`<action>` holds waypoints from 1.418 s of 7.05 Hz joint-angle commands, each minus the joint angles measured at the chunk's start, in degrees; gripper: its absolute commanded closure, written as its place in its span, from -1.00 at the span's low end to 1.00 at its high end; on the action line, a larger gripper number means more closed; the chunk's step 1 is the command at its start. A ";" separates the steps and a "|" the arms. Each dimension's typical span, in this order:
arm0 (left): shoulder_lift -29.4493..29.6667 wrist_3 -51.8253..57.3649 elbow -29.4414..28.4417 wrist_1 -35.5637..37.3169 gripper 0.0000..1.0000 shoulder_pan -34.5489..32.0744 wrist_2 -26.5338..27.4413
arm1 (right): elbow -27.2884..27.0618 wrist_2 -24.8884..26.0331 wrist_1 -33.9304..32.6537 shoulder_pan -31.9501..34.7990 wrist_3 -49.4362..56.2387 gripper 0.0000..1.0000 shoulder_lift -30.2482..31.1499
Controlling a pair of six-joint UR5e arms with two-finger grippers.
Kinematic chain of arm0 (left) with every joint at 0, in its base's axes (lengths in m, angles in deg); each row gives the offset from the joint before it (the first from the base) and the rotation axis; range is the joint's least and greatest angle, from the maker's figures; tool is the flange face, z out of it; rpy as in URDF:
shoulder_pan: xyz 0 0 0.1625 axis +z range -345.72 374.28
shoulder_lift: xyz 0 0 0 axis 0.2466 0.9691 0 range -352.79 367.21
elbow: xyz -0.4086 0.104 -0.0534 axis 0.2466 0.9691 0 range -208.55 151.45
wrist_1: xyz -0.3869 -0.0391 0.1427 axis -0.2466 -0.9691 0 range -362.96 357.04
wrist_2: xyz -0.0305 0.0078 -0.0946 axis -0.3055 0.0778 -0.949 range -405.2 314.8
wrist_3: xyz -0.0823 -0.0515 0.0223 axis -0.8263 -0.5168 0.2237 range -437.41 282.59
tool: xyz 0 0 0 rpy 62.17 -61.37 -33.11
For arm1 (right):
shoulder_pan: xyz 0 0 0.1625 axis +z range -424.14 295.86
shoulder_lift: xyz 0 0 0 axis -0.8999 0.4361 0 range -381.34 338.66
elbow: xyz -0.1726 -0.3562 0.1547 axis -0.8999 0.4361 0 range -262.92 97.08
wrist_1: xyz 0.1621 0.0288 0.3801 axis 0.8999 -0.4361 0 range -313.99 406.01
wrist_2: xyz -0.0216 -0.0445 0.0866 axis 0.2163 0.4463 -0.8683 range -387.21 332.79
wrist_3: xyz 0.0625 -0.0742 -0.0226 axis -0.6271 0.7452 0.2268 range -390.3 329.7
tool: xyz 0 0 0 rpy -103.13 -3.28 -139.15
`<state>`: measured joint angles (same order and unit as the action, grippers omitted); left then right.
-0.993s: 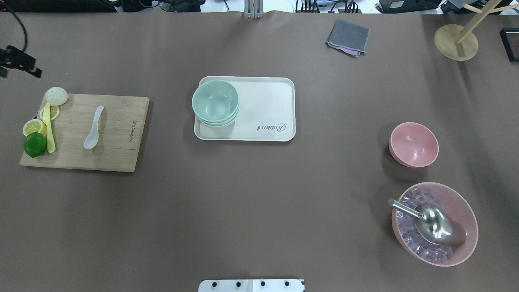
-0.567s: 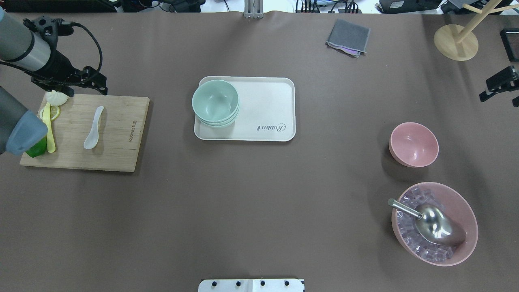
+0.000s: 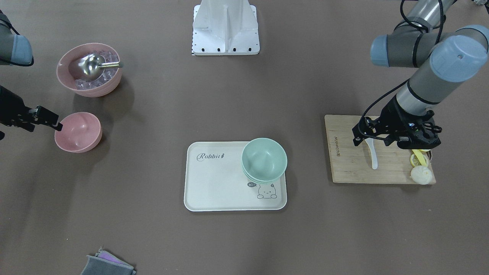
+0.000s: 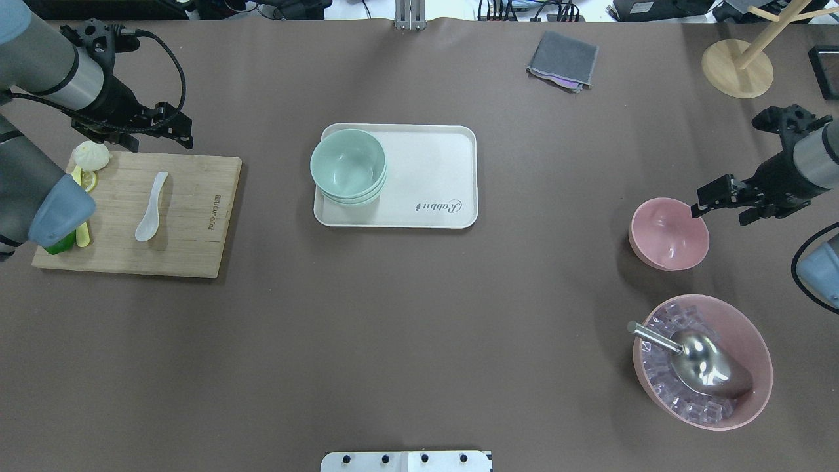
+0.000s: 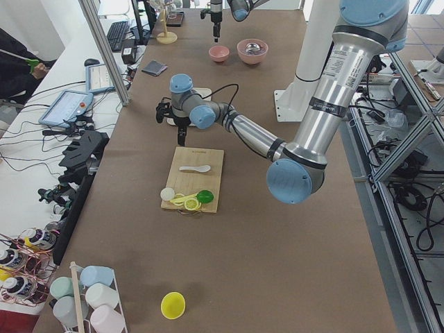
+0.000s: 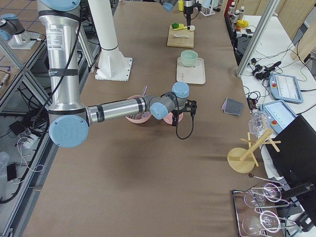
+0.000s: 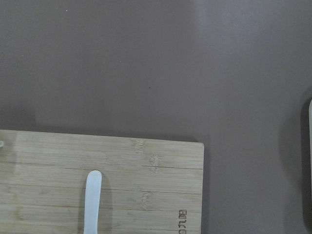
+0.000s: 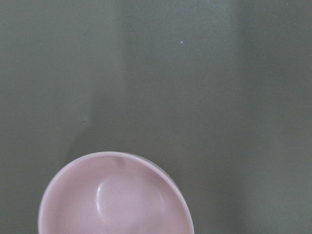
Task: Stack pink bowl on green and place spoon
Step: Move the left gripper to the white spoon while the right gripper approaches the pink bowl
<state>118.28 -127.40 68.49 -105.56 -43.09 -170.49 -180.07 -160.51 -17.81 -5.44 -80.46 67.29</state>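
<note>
The round bowl is wider than my fingers can span, so my right gripper needs to grab the small pink bowl [image 3: 78, 132] by its thin rim [image 3: 62, 123] next. Then it can stack the bowl.
The small pink bowl [image 4: 668, 233] stands upright on the table at the right; it also shows in the front view [image 3: 78, 131] and the right wrist view [image 8: 117, 195]. My right gripper [image 4: 721, 215] hovers open and empty over its right rim. The stack of mint-green bowls [image 4: 348, 167] sits in the left corner of a white tray [image 4: 432, 177]. The white spoon [image 4: 151, 206] lies on a bamboo cutting board [image 4: 190, 223]; its handle end shows in the left wrist view [image 7: 91, 200]. My left gripper [image 4: 160, 139] is open and empty above the board's far edge, just beyond the spoon's handle.
A larger pink bowl [image 4: 754, 341] with ice cubes and a metal scoop [image 4: 701, 364] stands near the small bowl. A bun [image 4: 92, 155], lemon slices, a lime and a yellow utensil lie on the board's left end. A grey cloth [image 4: 564, 60] and wooden stand [image 4: 737, 69] are far.
Both arms have come into the overhead view. The left gripper moved right along the board's far edge; the right gripper moved in from the right edge to the small pink bowl's rim.
</note>
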 commanded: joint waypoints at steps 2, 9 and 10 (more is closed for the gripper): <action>0.56 -0.02 -0.10 0.03 -0.97 0.07 -0.04 | 2.93 3.40 1.68 -3.59 -1.08 -0.48 0.58; 1.97 0.42 -5.80 -0.15 -0.96 4.18 5.82 | 0.22 -3.98 2.03 3.16 -1.08 1.00 -0.91; 1.53 1.20 -6.59 -0.41 -0.95 4.20 5.93 | 0.21 -4.16 1.94 3.87 -1.17 1.00 -2.40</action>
<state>120.17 -126.83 63.07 -105.78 -39.54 -165.89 -179.57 -163.80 -15.84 -3.05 -81.48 66.22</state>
